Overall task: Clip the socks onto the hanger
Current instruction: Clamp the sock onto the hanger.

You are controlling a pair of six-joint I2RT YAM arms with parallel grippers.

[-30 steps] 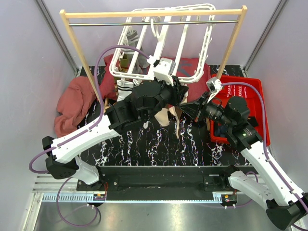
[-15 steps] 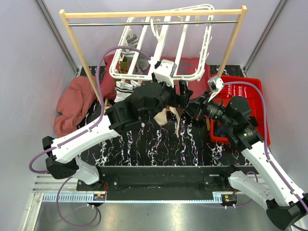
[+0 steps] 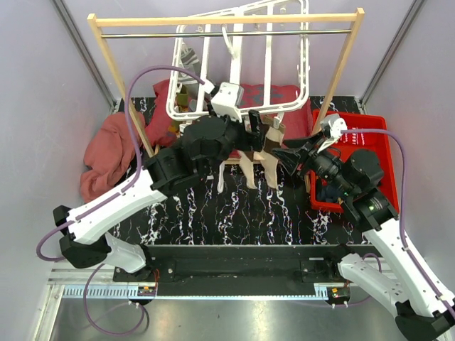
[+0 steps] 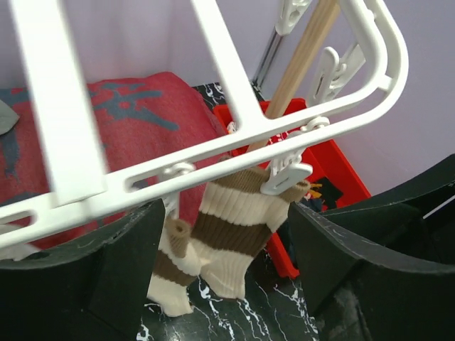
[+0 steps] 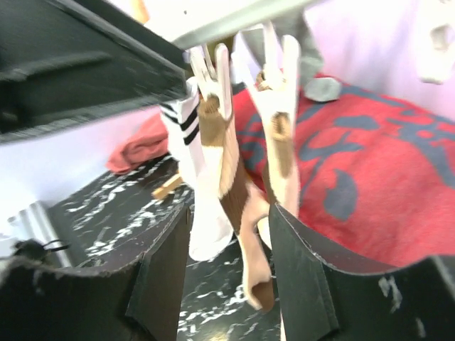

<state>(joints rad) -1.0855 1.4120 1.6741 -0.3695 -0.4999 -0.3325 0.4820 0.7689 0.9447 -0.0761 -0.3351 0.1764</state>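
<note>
The hanger needs to turn for clipping socks, so my right gripper should next pinch an empty white clip on the hanger's side bar.
The white hanger hangs from the wooden rail. A beige-brown striped sock hangs from a white clip on its front bar, and a second one hangs to the left of it. From above, these socks dangle between the two arms. My left gripper is open just behind them, holding nothing. My right gripper is open too, and the striped sock hangs beyond its fingers. A white sock with dark stripes is clipped further back.
A red bin holding dark socks stands at the right. Red cloths lie at the left and under the hanger. The wooden rail frame and its slanted legs stand close to both arms.
Both grippers have opened and let go. The hanger has swung up and back, and the striped socks now hang free from the clips. The right gripper has drawn back a little.
</note>
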